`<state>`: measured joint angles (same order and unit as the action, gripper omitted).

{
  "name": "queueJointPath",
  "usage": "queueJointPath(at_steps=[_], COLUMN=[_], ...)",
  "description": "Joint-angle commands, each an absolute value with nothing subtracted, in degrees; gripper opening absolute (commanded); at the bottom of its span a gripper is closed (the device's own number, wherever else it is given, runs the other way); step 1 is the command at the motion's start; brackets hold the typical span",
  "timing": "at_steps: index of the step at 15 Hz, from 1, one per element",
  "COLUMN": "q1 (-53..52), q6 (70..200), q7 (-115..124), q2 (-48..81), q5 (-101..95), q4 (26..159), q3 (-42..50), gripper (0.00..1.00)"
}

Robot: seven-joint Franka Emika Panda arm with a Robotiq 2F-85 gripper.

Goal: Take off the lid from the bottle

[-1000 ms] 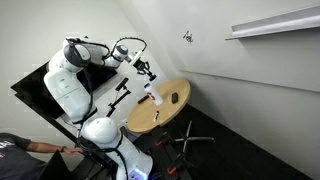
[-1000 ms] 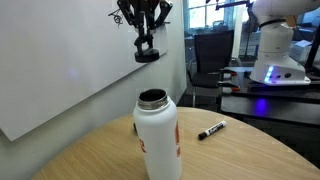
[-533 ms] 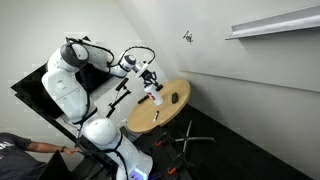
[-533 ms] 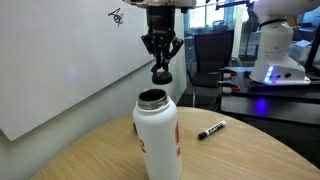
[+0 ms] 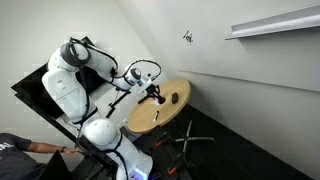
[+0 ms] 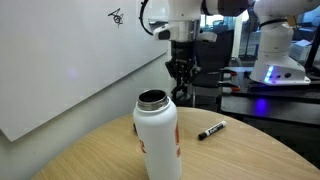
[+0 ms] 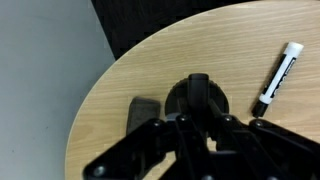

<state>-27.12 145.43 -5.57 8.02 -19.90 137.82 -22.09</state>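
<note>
I should keep holding the round black lid: it is above the wood and would drop onto empty table near the dark grey patch if I opened my gripper now. I should first lower it about 9 cm and move it about 6 cm back toward my base, then let go.
The white bottle point(image 6: 158, 138) stands upright on the round wooden table point(image 6: 240, 160), close to the camera, with its dark mouth point(image 6: 152, 99) open. It shows small, with an orange mark, in an exterior view point(image 5: 156, 99). My gripper point(image 6: 183, 93) is shut on the round black lid point(image 7: 198, 96) and holds it low above the tabletop, behind and beside the bottle. In the wrist view my gripper point(image 7: 198, 116) has its dark fingers around the lid, and the bottle is out of view there.
A black-and-white marker point(image 6: 211, 130) lies on the table; it also shows in the wrist view point(image 7: 277, 75). A flat dark rectangular object point(image 5: 172, 98) lies on the tabletop. A dark grey patch point(image 7: 142, 112) shows beside the lid. The table edge point(image 7: 100, 90) is near.
My gripper, holding the lid, has come down from high above the bottle and moved sideways away from its mouth, toward the tabletop. The bottle has not moved.
</note>
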Motion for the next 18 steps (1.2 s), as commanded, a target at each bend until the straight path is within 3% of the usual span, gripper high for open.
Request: queueJointPath(at_steps=[1,3,4,8,9,18], q1=[-27.3,-28.3,-27.5,-28.1,-28.1,-27.9], q6=[153.5,155.2,152.9,153.9,153.9,157.2], q7=[0.5,4.5,0.6,2.5,2.5,3.1], q2=[7.7,8.1,8.8,9.0,9.0,13.3], q5=[-20.2,-21.2,-19.9,-19.9,-19.9,-20.8], q4=[143.7,145.3,143.3,144.4,144.4,145.0], q3=[-22.6,-22.2,-22.5,-22.5,-22.5,-21.1], gripper=[0.05,0.05,0.21,0.21,0.05,0.05])
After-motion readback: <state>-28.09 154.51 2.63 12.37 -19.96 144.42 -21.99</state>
